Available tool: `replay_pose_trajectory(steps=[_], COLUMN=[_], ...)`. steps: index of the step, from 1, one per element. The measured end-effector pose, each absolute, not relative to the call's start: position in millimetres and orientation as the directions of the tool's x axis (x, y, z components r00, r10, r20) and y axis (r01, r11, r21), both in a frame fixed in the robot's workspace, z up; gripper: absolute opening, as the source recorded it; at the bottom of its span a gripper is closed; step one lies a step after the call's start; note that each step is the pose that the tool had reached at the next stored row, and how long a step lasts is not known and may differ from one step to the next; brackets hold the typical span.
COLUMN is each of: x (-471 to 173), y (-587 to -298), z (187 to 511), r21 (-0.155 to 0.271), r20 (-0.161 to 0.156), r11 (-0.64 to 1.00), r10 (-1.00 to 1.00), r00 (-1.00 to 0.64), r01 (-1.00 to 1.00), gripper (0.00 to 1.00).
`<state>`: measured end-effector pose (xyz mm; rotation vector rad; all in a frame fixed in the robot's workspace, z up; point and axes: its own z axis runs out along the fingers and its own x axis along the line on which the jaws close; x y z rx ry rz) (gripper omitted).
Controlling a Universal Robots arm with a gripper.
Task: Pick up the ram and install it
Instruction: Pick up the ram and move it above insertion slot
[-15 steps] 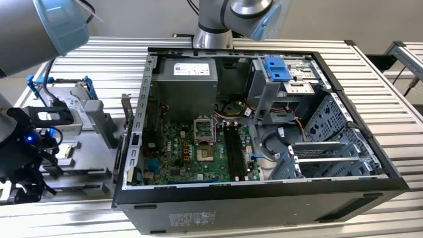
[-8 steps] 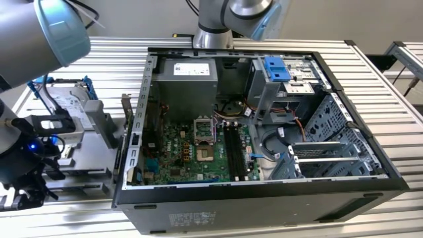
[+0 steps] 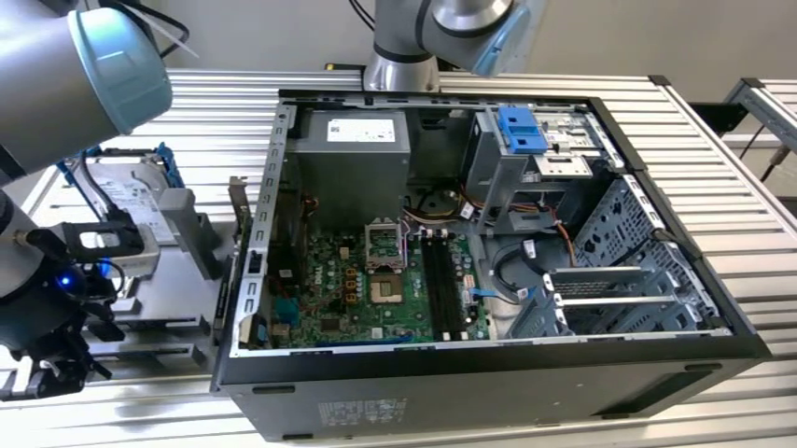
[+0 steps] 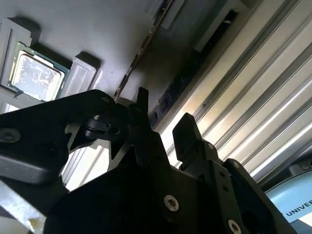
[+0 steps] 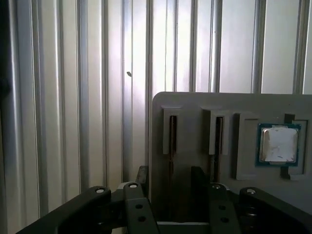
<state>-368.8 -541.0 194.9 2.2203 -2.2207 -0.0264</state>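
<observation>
The gripper needs to grab the ram by its upper long edge [image 5: 171, 195] next, so the gold contacts of the ram stay free to go into the memory slot.
The ram [image 5: 171, 132] stands on edge in a narrow slot of a grey holder tray [image 5: 195, 105]; in the second wrist view the ram [image 4: 141, 51] is a thin dark line running across the tray. My gripper [image 5: 170, 181] hangs just above the tray with its two black fingers [image 5: 143, 178] apart and nothing between them. The slot with the ram lines up with the gap, but the stick is apart from the fingers. In the exterior view the gripper [image 3: 50, 369] is low at the left, beside the open computer case [image 3: 498, 383].
A square silver processor chip [image 5: 279, 145] lies in a pocket of the tray. A second slot [image 5: 218, 135] sits next to the ram's. The motherboard's long memory slots [image 3: 442, 280] lie inside the case. A hard drive with a blue frame [image 3: 131, 201] stands at the left. Ribbed metal table [image 5: 73, 97] around.
</observation>
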Motion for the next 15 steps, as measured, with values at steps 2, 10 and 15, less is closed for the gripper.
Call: replay_pose_trajectory(steps=[2, 10, 15], x=[-368.9, -368.9, -368.9], y=[-541.0, -541.0, -541.0], z=[194.8, 194.2, 193.9], r21=[0.013, 0.013, 0.013], r20=[-0.011, -0.011, -0.011], r11=[0.0, 0.0, 0.0], r10=[-1.0, -1.0, -1.0], r00=[0.0, 0.0, 0.0], r01=[-1.0, -1.0, -1.0], gripper=[1.0, 0.0, 0.0])
